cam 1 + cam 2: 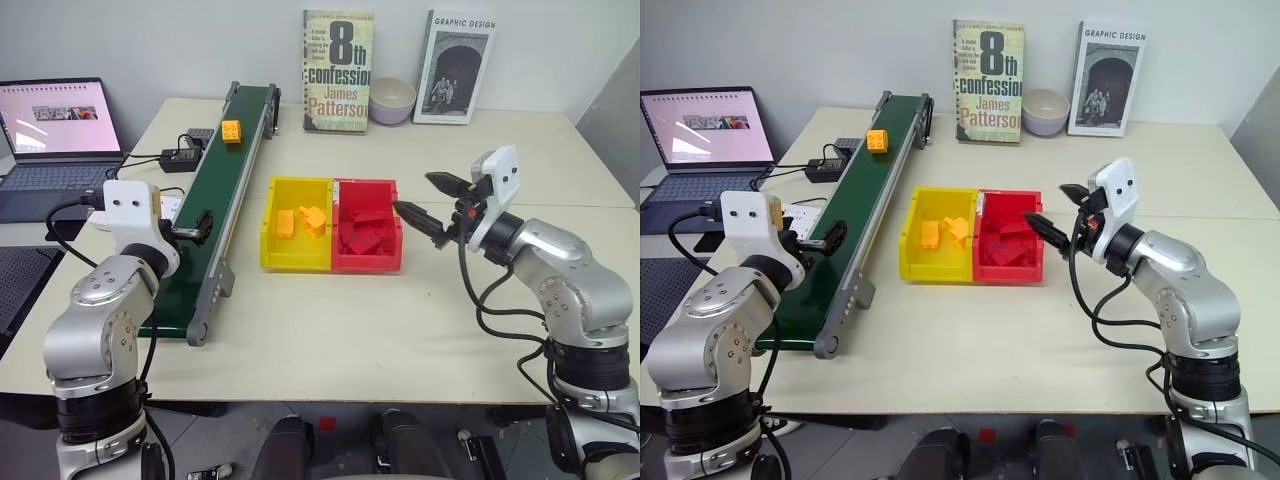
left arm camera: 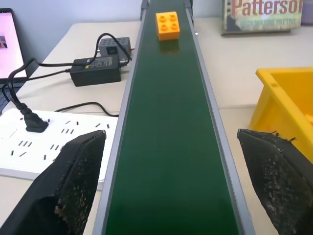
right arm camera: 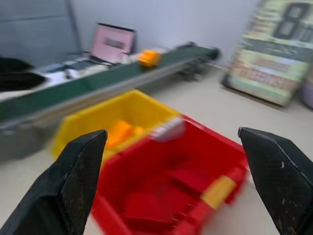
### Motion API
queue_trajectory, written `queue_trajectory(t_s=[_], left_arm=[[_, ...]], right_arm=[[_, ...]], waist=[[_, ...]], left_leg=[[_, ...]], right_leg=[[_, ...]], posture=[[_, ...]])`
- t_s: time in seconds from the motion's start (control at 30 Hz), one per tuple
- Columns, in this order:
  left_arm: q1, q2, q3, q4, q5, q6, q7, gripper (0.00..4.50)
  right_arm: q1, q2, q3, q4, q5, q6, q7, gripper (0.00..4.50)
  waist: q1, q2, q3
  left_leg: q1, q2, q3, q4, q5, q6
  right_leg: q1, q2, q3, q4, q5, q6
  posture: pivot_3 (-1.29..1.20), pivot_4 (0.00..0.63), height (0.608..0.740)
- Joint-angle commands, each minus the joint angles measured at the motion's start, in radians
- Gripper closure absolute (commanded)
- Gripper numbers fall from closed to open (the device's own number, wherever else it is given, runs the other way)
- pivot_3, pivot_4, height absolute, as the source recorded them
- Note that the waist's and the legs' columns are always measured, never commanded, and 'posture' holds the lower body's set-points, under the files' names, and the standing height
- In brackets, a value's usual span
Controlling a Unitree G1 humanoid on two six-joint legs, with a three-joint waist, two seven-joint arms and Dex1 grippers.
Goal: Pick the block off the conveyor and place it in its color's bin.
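Note:
It isn't time to close yet: the yellow-orange block [image 2: 167, 26] is far beyond my fingers, with green belt [image 2: 168, 122] between them. My left gripper should lower about 3 cm first, then close on the block once the belt has brought it between my fingers.
A yellow-orange studded block [image 1: 231, 131] rides on the far part of the dark green conveyor [image 1: 225, 190]. My left gripper [image 2: 171, 137] hovers low over the belt's near part, pointing along it toward the block [image 2: 167, 25]. It is open and empty, one finger on each side of the belt. The yellow bin [image 1: 295, 258] stands right of the conveyor with a few yellow bricks inside. Beyond its red twin, my right gripper [image 1: 414, 192] hangs above the table, open and empty, pointing at the bins.
The red bin [image 1: 367, 258] of dark red bricks touches the yellow bin's right side. Left of the conveyor are a laptop [image 1: 60, 130], a power adapter [image 1: 180, 157] with cables and a white power strip [image 2: 49, 142]. Two books [image 1: 337, 70] and a bowl [image 1: 392, 100] line the back wall.

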Motion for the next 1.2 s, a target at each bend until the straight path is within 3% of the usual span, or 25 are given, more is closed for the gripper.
queue_trajectory(t_s=[0.03, 0.33, 1.2], left_arm=[[-0.025, -0.013, -0.013, 0.025, 0.032, -0.026, 0.030, 0.02], [-0.056, -0.044, -0.041, 0.073, 0.053, -0.043, 0.040, 0.02], [-0.122, -0.058, -0.073, 0.191, 0.086, -0.056, 0.047, 0.02]], right_arm=[[-0.061, -0.028, 0.026, -0.059, 0.131, 0.043, 0.131, 0.00], [-0.080, -0.034, 0.086, -0.098, 0.171, 0.061, 0.154, 0.00], [-0.097, -0.057, 0.090, -0.092, 0.182, 0.065, 0.121, 0.00]], waist=[[0.000, 0.000, 0.000], [0.001, 0.000, 0.000], [0.001, 0.000, 0.000]], left_leg=[[0.000, 0.000, 0.000, 0.000, 0.000, 0.000], [-0.001, 0.000, 0.000, 0.000, 0.000, 0.000], [-0.001, 0.000, 0.000, 0.000, 0.000, 0.000]], right_leg=[[0.000, 0.000, 0.000, 0.000, 0.000, 0.000], [0.000, -0.001, 0.000, 0.000, 0.000, 0.000], [0.000, -0.003, 0.000, 0.000, 0.000, 0.000]], posture=[[0.00, 0.150, 0.740], [0.00, 0.150, 0.740], [0.00, 0.150, 0.740]])
